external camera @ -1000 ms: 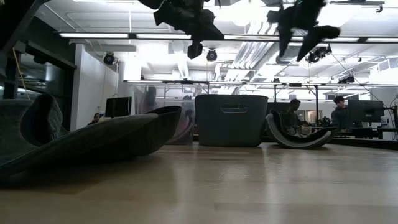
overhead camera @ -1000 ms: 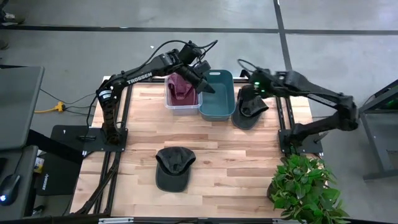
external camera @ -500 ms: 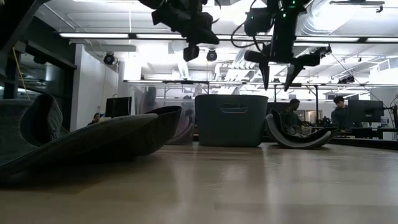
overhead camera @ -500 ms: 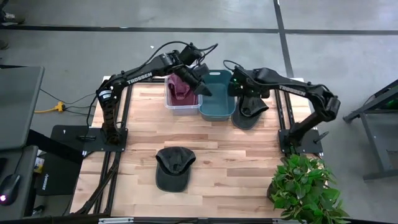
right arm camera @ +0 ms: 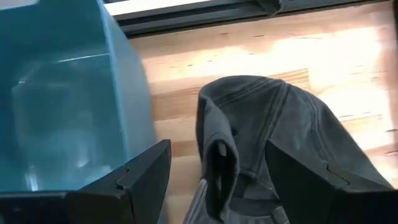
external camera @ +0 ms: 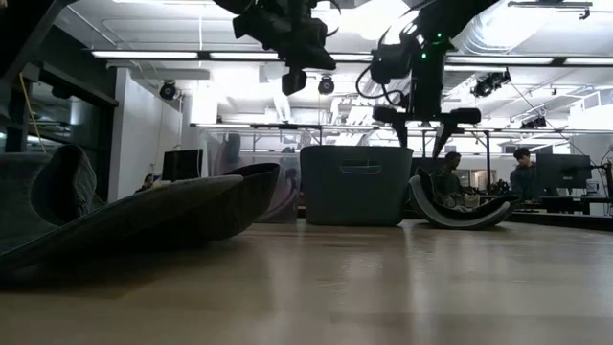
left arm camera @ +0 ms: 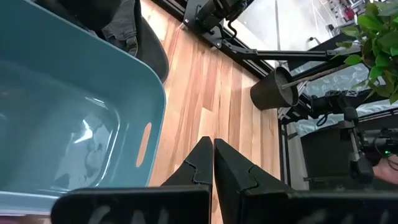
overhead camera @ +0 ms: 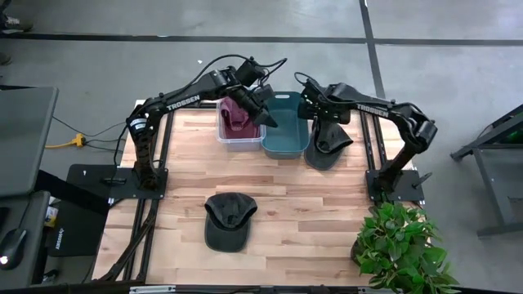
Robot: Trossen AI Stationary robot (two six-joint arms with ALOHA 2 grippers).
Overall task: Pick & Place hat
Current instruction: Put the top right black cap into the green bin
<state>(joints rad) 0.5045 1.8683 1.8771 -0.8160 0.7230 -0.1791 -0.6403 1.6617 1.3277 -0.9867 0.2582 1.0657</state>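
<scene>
The grey cap needs to go in the teal bin [overhead camera: 284,137]. My right gripper should next grab the cap by its top's curled edge [overhead camera: 316,132] to place it there.
A grey cap [overhead camera: 327,147] lies on the table by the right wall of a teal bin [overhead camera: 284,137]; the low view shows it curled up [external camera: 460,206]. My right gripper [overhead camera: 314,111] hangs open above it, pointing down, one finger on either side of the cap's left edge and clear of it. My left gripper [overhead camera: 268,117] is shut and empty above the teal bin's left rim [left arm camera: 213,144]. A maroon hat [overhead camera: 239,114] sits in a clear bin. A second dark cap [overhead camera: 227,220] lies flat near the table's near edge.
The teal bin [right arm camera: 62,93] stands right beside the grey cap, close to my right gripper's finger [right arm camera: 143,171]. The clear bin [overhead camera: 237,140] adjoins it on the left. A potted plant [overhead camera: 400,245] stands at the table's near right corner. Bare wood lies between the bins and the near cap.
My right gripper has swung toward the table's left, from over the grey cap's right side to the gap by the teal bin. It has turned to point straight down and come lower. The left arm and the hats have kept still.
</scene>
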